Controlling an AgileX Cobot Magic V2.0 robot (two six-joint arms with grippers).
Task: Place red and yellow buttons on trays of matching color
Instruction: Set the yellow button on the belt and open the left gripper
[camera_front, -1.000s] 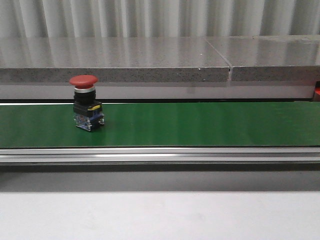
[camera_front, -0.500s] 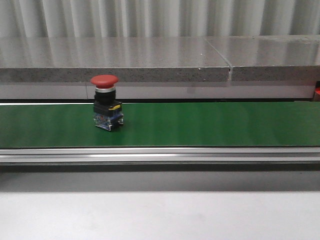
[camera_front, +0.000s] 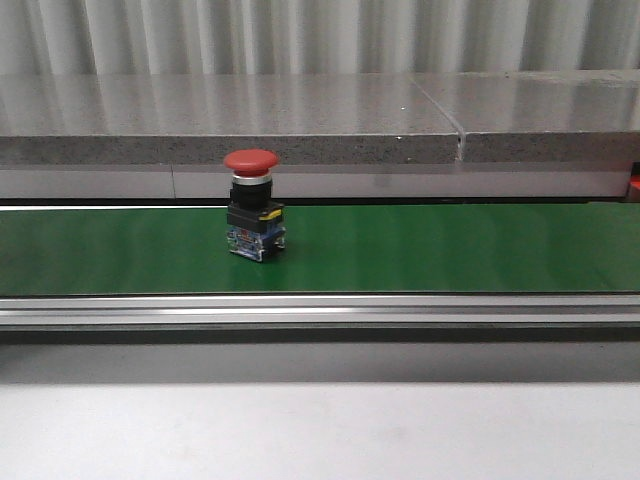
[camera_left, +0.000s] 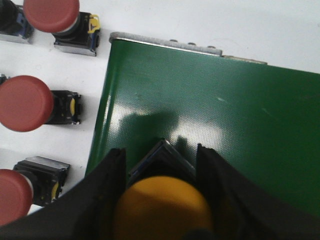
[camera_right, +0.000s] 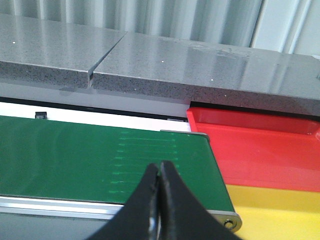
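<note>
I should open my left gripper now. The yellow button's dark base (camera_left: 162, 157) is on the green belt (camera_left: 200, 115) in the left wrist view, so the button would stand.
A red button (camera_front: 251, 160) on a black and blue base stands upright on the green belt (camera_front: 420, 250) left of centre in the front view. No gripper shows in that view. My left gripper (camera_left: 161, 152) is shut on a yellow button (camera_left: 162, 207), held over the belt's end (camera_left: 200, 115). Three red buttons (camera_left: 25, 102) lie on the white surface beside that end. My right gripper (camera_right: 160, 170) is shut and empty above the belt's other end (camera_right: 100, 155), near the red tray (camera_right: 265, 150) and the yellow tray (camera_right: 280, 215).
A grey stone ledge (camera_front: 300, 120) runs behind the belt. A metal rail (camera_front: 320, 310) edges the belt's near side, with a white table surface (camera_front: 320, 430) in front.
The red button has travelled to the right along the belt, from the far left towards the centre.
</note>
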